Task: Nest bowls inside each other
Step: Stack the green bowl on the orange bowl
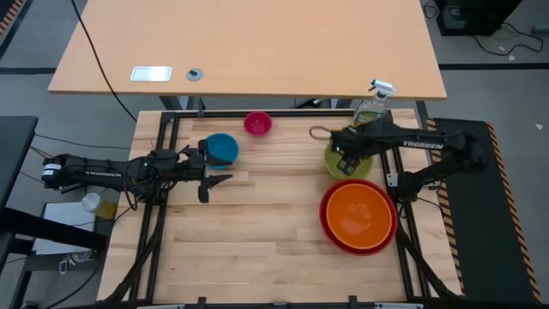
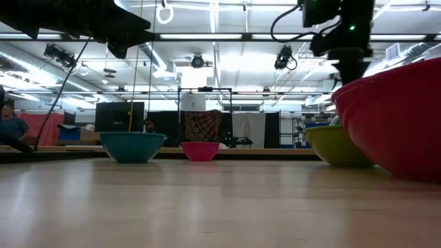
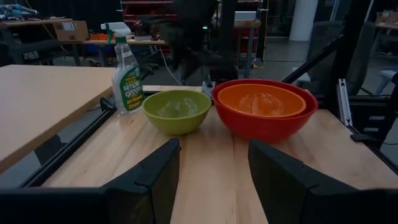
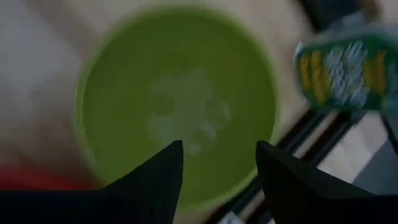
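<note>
I will nest the lime green bowl inside the orange bowl, so my right gripper will next take hold of the lime green bowl's rim (image 4: 264, 146).
The orange bowl (image 1: 357, 212) sits nested in the red bowl (image 1: 329, 230) at the table's right. Just beyond them the lime green bowl (image 1: 333, 164) stands on its base on the wood, and my right gripper (image 4: 219, 168) hovers over it, open, pointing steeply down into it without touching. The blue bowl (image 1: 223, 148) and the small pink bowl (image 1: 257, 124) stand on the table toward the far left. My left gripper (image 1: 214, 180) waits open and level just near of the blue bowl, holding nothing.
A green spray bottle (image 1: 373, 108) with a white trigger stands at the far right corner, close behind the lime green bowl. A black frame rail (image 1: 283, 112) runs along the table's far edge. Bare wood (image 1: 257, 240) lies in the middle and near part.
</note>
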Controlling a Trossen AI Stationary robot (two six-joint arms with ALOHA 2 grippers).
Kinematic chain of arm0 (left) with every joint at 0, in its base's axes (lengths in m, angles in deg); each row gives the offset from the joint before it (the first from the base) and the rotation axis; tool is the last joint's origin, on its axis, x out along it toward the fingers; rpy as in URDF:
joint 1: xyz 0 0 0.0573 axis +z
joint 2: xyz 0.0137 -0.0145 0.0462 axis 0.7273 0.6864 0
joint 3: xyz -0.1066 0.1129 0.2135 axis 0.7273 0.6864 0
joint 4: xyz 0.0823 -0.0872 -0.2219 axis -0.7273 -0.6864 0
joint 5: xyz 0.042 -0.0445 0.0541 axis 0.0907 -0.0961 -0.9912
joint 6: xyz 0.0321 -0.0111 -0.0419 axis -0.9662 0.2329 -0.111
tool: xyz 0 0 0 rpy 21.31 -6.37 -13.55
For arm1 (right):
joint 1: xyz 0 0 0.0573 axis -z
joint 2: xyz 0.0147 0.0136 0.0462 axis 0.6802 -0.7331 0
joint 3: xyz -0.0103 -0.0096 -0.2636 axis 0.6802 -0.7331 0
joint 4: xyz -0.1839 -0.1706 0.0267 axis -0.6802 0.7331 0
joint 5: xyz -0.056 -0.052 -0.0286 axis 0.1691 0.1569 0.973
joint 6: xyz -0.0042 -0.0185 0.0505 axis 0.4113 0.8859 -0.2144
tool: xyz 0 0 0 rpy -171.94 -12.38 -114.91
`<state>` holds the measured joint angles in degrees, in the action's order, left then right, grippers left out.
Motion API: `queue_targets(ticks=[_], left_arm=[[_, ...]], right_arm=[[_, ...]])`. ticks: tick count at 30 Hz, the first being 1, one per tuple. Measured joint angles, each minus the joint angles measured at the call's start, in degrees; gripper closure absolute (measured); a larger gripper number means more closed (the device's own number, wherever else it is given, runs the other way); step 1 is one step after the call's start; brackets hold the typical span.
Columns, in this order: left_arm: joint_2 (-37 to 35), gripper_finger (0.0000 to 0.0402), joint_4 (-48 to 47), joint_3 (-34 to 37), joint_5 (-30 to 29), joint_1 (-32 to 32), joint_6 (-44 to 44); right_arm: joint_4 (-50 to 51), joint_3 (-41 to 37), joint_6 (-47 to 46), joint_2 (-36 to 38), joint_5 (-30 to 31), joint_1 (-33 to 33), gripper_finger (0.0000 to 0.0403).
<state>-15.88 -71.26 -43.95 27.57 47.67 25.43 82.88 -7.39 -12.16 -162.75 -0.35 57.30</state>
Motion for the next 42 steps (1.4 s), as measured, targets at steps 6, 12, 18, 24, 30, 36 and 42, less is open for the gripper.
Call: queue_targets(ticks=[6, 12, 18, 24, 30, 36, 42], left_arm=[[0.02, 0.0209, 0.0, 0.02, 0.0, 0.0, 0.66], [0.04, 0.0209, 0.03, 0.02, 0.0, 0.0, 0.66], [0.04, 0.0209, -1.55, 0.02, 0.0, 0.0, 0.68], [0.04, 0.0209, -2.7, 0.02, 0.0, 0.0, 0.68], [0.04, 0.0209, -3.04, 0.04, 0.0, 0.0, 0.68], [0.04, 0.0209, -3.03, 0.04, 0.0, 0.0, 0.71], [0.04, 0.0209, -2.94, 0.04, 0.0, 0.0, 0.71]], right_arm=[[-11.28, 0.0, 10.31, -0.76, 0.14, 8.77, 0.0181], [-13.47, 0.0, 17.22, -7.94, -2.23, 14.57, 0.0165], [-10.39, -0.02, 20.61, -11.47, -1.99, 20.77, 0.015], [-6.75, -0.02, 21.51, -11.3, -3.51, 26.49, 0.0149], [-2.58, -1.43, 16.65, -11.28, -7.08, 29.06, 0.0153], [-2.83, -5.32, 14.33, -11.26, -6.81, 29.22, 0.0153], [-7.39, -9.49, 14.33, -11.26, -6.06, 29.19, 0.0171]])
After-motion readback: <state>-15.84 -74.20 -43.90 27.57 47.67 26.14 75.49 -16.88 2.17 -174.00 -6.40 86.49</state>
